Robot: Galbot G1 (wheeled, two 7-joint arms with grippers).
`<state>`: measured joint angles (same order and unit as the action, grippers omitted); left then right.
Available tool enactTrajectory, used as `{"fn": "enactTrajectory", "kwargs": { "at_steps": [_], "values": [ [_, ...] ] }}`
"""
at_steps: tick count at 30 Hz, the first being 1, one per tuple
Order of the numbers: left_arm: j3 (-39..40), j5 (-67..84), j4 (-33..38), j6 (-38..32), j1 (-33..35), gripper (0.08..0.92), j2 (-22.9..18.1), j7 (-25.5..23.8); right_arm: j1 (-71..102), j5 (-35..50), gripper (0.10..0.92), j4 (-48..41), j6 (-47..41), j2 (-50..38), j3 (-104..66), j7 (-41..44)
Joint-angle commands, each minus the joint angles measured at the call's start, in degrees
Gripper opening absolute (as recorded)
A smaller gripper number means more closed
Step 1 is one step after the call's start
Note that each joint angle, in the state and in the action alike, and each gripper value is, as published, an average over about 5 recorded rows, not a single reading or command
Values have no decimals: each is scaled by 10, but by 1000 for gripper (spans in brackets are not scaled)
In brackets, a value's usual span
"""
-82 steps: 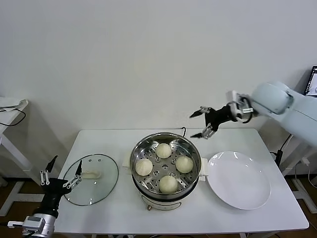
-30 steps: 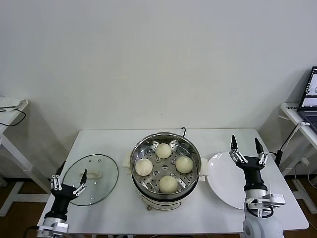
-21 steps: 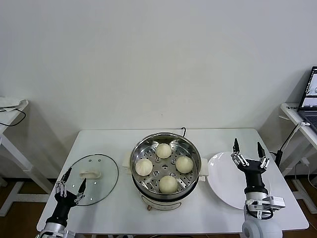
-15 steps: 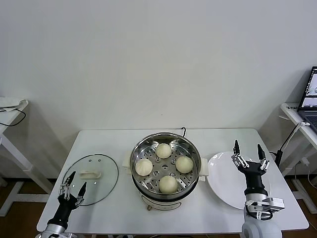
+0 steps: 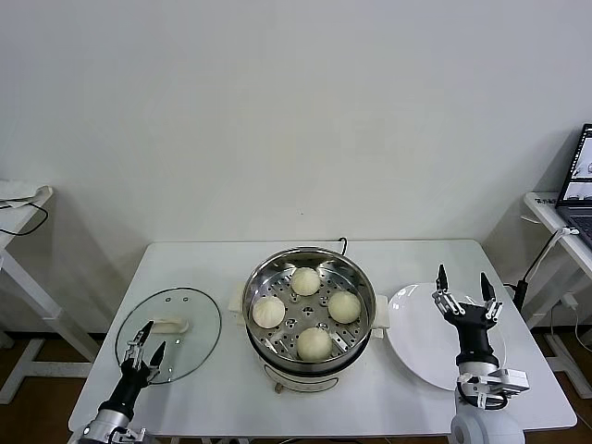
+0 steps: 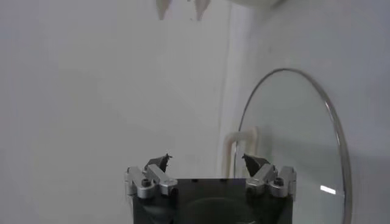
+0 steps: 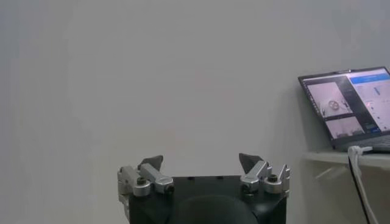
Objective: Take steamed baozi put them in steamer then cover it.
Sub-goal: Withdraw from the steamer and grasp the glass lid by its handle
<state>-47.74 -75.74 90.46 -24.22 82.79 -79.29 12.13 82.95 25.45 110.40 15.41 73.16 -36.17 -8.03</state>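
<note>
Next, the left gripper grabs the cover by its narrow white handle to cover the steamer, since the wide glass disc spreads far beyond my open fingers.
Four cream-white baozi lie on the perforated tray inside the shiny steamer at the table's middle. The clear glass cover with its white handle lies flat on the table left of the steamer; it also shows in the left wrist view. My left gripper is open and empty, pointing up at the cover's near edge. My right gripper is open and empty, pointing up in front of the white plate.
A flat white plate lies right of the steamer. A side table with a laptop stands at the far right, another table at the far left. A white wall is behind.
The right arm has swung down from above the table's back right to a parked, upright pose by the plate. The left gripper has shifted right and lower, near the cover's front edge.
</note>
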Motion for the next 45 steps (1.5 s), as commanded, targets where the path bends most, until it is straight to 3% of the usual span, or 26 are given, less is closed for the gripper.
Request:
{"fn": "enactTrajectory", "kwargs": {
  "at_steps": [1,38,41,45],
  "values": [
    [3,-35,-34,4,-44,823,1,9,0,-1,823,-9,1,2,0,3],
    [24,-34,-124,33,-146,823,-5,10,-2,-34,823,-40,30,13,18,10],
    [26,-35,-137,33,-150,787,-5,13,-3,-37,823,-44,32,13,20,10],
    [28,-38,-147,33,-152,679,-6,15,-4,-37,823,-48,34,12,19,11]
  ]
}}
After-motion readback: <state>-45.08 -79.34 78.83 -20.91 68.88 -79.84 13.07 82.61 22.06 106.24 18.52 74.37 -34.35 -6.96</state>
